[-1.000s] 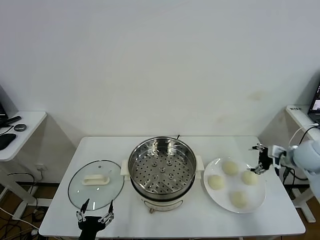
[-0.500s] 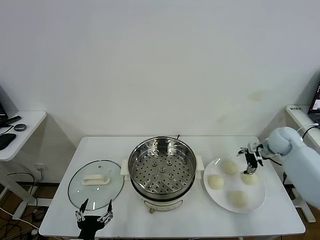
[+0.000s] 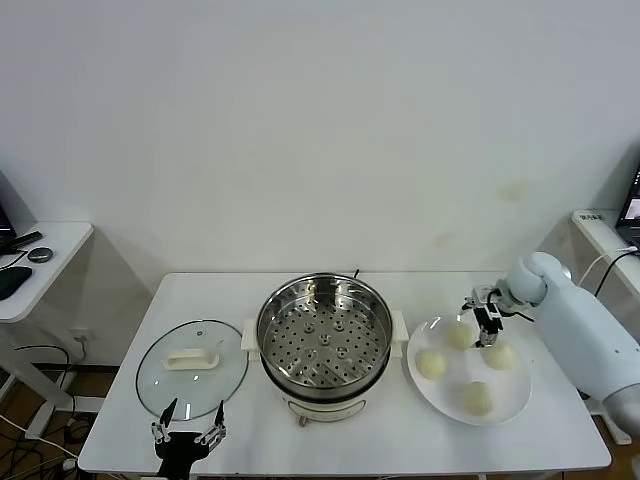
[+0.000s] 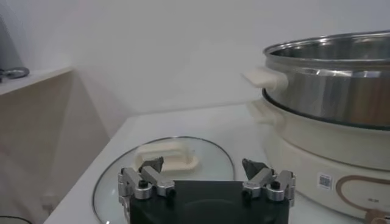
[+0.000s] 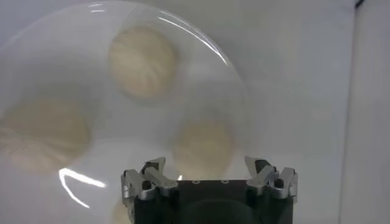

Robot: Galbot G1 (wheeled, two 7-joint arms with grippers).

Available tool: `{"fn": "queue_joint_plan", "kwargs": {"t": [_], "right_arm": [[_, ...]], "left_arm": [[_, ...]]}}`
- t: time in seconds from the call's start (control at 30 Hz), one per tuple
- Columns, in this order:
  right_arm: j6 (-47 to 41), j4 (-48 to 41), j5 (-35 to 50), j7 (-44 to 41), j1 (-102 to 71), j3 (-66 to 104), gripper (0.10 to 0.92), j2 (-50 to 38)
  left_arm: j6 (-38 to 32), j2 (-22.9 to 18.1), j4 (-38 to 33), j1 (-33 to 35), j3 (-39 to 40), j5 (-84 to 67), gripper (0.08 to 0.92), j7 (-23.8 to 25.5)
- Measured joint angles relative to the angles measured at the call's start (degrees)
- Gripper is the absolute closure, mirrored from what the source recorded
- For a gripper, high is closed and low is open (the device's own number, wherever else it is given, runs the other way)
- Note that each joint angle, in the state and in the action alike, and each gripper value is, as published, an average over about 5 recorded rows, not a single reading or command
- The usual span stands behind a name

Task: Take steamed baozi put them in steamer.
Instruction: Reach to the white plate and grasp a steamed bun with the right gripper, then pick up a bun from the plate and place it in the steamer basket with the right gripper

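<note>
My right gripper takes hold of the back baozi's opposite sides next, so its bottom stays free to rest in the steamer (image 3: 323,340).
Four cream-white baozi lie on a white plate (image 3: 516,392) right of the steamer: one at the back (image 3: 460,335), one right (image 3: 498,356), one left (image 3: 431,364), one front (image 3: 478,398). The steel steamer (image 3: 323,340), with a perforated tray, holds nothing. My right gripper (image 3: 484,320) is open and hovers over the plate between the back and right baozi. In the right wrist view the open gripper (image 5: 207,169) has one baozi (image 5: 204,146) below, between its fingers. My left gripper (image 3: 188,437) is open and idle at the table's front edge.
A round glass lid (image 3: 192,367) with a white handle lies left of the steamer, just beyond the left gripper (image 4: 203,165). It also shows in the left wrist view (image 4: 167,159), beside the steamer's wall (image 4: 335,79). A side table (image 3: 35,262) stands far left.
My right arm has swung left from beyond the plate's right edge to above the plate's back part. The left arm, steamer, lid and baozi have not moved.
</note>
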Motion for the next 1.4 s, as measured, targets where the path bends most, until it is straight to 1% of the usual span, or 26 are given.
{"fn": "queue_joint_plan", "kwargs": {"t": [0.6, 0.77, 0.9, 1.17, 1.27, 1.4], "right_arm": [[0.91, -4.63, -2.52, 2.33, -0.14, 0.13, 0.203, 3.12], [0.92, -5.1, -2.63, 3.1, -0.09, 0.09, 0.223, 3.42], [0.98, -5.39, -2.54, 3.3, -0.09, 0.22, 0.29, 3.59], [0.99, -5.23, -1.8, 3.02, 0.1, 0.42, 0.513, 3.24], [0.86, -4.85, -1.05, 2.63, 0.5, 0.22, 0.558, 2.93], [0.45, -3.89, 1.02, 1.68, 1.83, -0.77, 0.566, 2.21]], "left_arm": [[0.11, 0.06, 0.32, -0.16, -0.04, -0.07, 0.177, 0.08], [0.11, 0.15, 0.36, -0.16, -0.24, -0.17, 0.177, 0.06], [0.13, -0.02, 0.41, -0.31, -0.14, -0.18, 0.177, 0.05], [0.18, -0.11, 0.31, -0.38, -0.21, -0.17, 0.177, 0.08], [0.19, -0.15, 0.4, -0.38, -0.11, -0.15, 0.177, 0.05], [0.19, -0.34, 0.42, -0.53, 0.25, -0.08, 0.177, 0.03]]}}
